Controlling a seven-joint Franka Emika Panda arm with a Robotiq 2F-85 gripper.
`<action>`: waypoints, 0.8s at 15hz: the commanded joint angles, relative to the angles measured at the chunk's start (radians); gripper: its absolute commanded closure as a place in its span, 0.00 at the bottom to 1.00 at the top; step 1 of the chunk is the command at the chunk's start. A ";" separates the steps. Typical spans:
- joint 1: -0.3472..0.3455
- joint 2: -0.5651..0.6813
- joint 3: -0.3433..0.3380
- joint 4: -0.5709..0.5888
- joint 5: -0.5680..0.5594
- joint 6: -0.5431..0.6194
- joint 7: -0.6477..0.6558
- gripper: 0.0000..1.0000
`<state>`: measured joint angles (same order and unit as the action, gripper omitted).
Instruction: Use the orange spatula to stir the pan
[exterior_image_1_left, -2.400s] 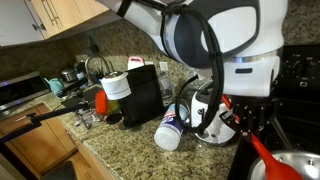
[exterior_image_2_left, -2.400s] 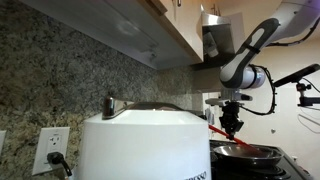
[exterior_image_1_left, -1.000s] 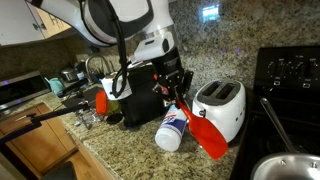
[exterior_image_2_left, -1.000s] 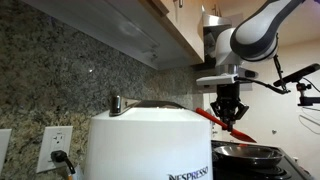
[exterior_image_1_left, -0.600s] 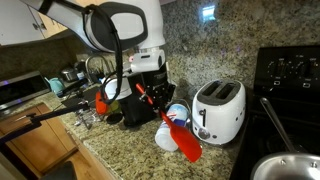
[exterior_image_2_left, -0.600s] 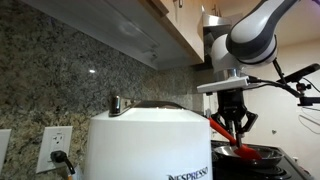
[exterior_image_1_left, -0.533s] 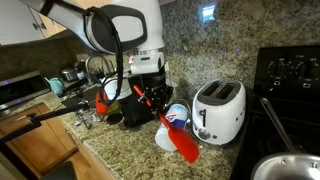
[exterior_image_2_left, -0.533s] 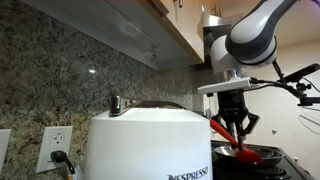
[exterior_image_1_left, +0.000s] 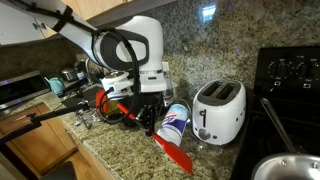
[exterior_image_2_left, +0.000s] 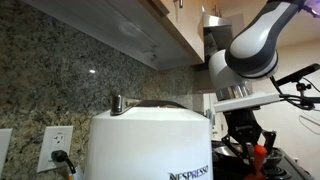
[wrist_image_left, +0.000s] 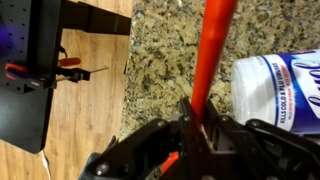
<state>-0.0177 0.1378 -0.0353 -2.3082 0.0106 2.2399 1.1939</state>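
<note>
My fingers are holding the orange spatula at an angle, with its handle high above the granite counter. I should lower it before my gripper lets go.
My gripper (exterior_image_1_left: 143, 112) is shut on the handle of the orange spatula (exterior_image_1_left: 172, 153). The spatula slants down, with its flat blade low over the granite counter in front of a lying white wipes canister (exterior_image_1_left: 173, 122). In the wrist view the orange handle (wrist_image_left: 209, 50) runs up from between the shut fingers (wrist_image_left: 194, 122), over the counter and beside the canister (wrist_image_left: 276, 88). The shiny pan (exterior_image_1_left: 284, 168) sits at the lower right on the stove, its thin dark handle pointing up and left, well away from the gripper. In an exterior view the gripper (exterior_image_2_left: 246, 137) hides most of the pan.
A white toaster (exterior_image_1_left: 219, 109) stands between gripper and stove. A black coffee machine (exterior_image_1_left: 150, 82) and a small red-orange cup (exterior_image_1_left: 100, 101) are behind the arm. A sink faucet (exterior_image_1_left: 95, 66) is at the back left. The counter edge (exterior_image_1_left: 110, 160) drops to wooden cabinets. A white Nespresso machine (exterior_image_2_left: 150, 145) fills the foreground.
The arm carried the spatula away from the pan, past the toaster, to the left. It lowered the blade toward the counter by the wipes canister.
</note>
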 joint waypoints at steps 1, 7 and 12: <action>0.004 0.023 -0.025 -0.012 -0.078 0.017 -0.075 0.96; 0.012 0.066 -0.048 -0.006 -0.177 0.077 -0.119 0.96; 0.008 0.122 -0.068 0.013 -0.179 0.250 -0.125 0.96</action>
<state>-0.0173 0.2306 -0.0800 -2.3149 -0.1722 2.4111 1.0714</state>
